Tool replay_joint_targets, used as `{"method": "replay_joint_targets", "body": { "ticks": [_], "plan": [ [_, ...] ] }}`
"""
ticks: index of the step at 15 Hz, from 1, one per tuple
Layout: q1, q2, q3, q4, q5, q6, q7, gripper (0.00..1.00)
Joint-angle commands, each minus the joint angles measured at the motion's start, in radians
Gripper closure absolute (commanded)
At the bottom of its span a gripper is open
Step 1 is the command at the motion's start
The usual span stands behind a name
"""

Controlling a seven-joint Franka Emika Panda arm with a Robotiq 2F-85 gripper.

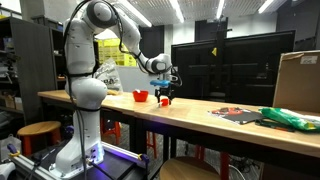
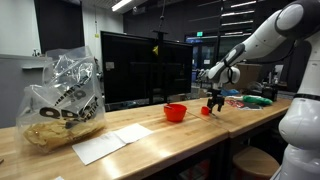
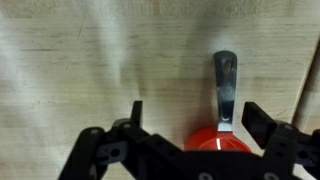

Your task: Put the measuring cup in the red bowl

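My open fingertips are on either side of the red cup's point(image 3: 217, 138) handle, with the handle between them, so my gripper should close on the handle next.
The measuring cup point(image 3: 215, 141) is a tiny red cup with a silver handle point(image 3: 225, 85), and it sits on the wooden table point(image 3: 70, 70). My gripper point(image 3: 195, 112) is open and hangs straight over the cup, with one finger on each side and neither touching it. In both exterior views the gripper point(image 1: 165, 89) point(image 2: 214, 99) is low over the cup point(image 1: 165, 101) point(image 2: 206, 111). The red bowl point(image 1: 141, 96) point(image 2: 175, 112) stands on the table a short way beside the cup. The bowl is out of the wrist view.
Dark monitors point(image 1: 230, 65) stand along the back of the table. A cardboard box point(image 1: 298, 80), a green bag point(image 1: 290, 118) and a dark booklet point(image 1: 236, 114) lie at one end. A clear plastic bag point(image 2: 62, 100) and white papers point(image 2: 110, 141) lie at the other.
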Motion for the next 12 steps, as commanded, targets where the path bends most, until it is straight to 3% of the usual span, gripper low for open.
{"method": "replay_joint_targets", "body": {
  "ticks": [1,2,3,4,6,12],
  "plan": [
    [-0.001,-0.002,0.011,-0.008,0.004,0.038,-0.018,0.0],
    [0.0,-0.001,0.014,-0.01,0.004,0.042,-0.018,0.0],
    [0.001,-0.002,0.017,-0.011,0.001,0.046,-0.014,0.07],
    [0.002,-0.002,0.019,-0.012,-0.004,0.045,-0.013,0.27],
    [0.005,-0.004,0.024,-0.013,-0.006,0.048,-0.01,0.39],
    [-0.001,-0.015,0.02,-0.02,-0.001,0.05,-0.01,0.87]
  ]
}}
